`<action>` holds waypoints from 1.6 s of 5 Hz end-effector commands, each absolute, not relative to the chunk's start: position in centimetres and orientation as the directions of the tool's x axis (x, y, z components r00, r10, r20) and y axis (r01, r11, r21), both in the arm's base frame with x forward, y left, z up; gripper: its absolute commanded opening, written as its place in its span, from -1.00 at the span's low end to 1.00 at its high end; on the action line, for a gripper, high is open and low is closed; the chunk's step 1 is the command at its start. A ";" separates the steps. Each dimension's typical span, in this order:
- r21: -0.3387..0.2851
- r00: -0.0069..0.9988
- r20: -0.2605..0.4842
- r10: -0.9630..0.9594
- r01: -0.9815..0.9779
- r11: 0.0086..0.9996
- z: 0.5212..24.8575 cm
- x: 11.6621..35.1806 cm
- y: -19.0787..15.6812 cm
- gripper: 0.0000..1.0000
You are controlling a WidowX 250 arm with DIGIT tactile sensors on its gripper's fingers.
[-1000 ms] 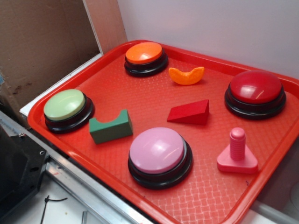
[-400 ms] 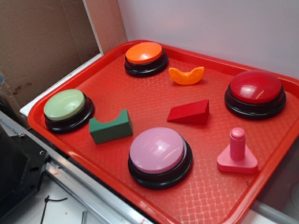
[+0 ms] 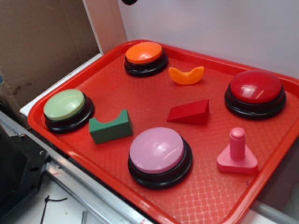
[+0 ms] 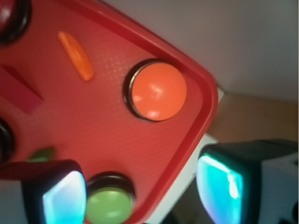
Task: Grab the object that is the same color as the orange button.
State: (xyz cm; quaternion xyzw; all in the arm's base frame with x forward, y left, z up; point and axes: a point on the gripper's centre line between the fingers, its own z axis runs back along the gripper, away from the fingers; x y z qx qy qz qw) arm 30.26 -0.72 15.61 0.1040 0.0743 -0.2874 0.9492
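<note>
My gripper grabs the small orange crescent by its tapered end [image 3: 173,73] next, to pick out the object matching the orange button [image 3: 144,52].
The object, a small glossy orange crescent [image 3: 186,75], lies on the red tray [image 3: 140,95] just right of the orange button [image 3: 144,52]. The wrist view shows the crescent [image 4: 76,55] at upper left and the orange button [image 4: 158,90] near the middle, both far below. My gripper [image 4: 142,193] hangs high above the tray's corner, open, with nothing between its pale fingertips [image 4: 65,198]. Only a dark tip of the gripper [image 3: 128,1] shows in the exterior view, at the top edge, above and behind the orange button.
Also on the tray are a red button [image 3: 256,87], a red wedge [image 3: 190,113], a green notched block [image 3: 110,126], a green button [image 3: 65,104], a pink button [image 3: 158,150] and a pink bolt piece [image 3: 237,152]. Cardboard [image 3: 42,42] stands left, a white wall behind.
A dark tip of the gripper has come into the exterior view at the top edge. Nothing on the tray has moved.
</note>
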 end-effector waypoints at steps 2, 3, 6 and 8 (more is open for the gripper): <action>0.129 0.748 -0.065 -0.661 0.663 0.737 8.1 30.8 -4.8 1.00; 0.092 0.730 -0.078 -0.679 0.684 0.724 6.7 31.0 -4.8 1.00; 0.004 0.728 -0.056 -0.683 0.685 0.729 6.0 33.8 -6.6 1.00; 0.048 0.712 -0.173 -0.680 0.696 0.717 2.8 32.8 -7.1 1.00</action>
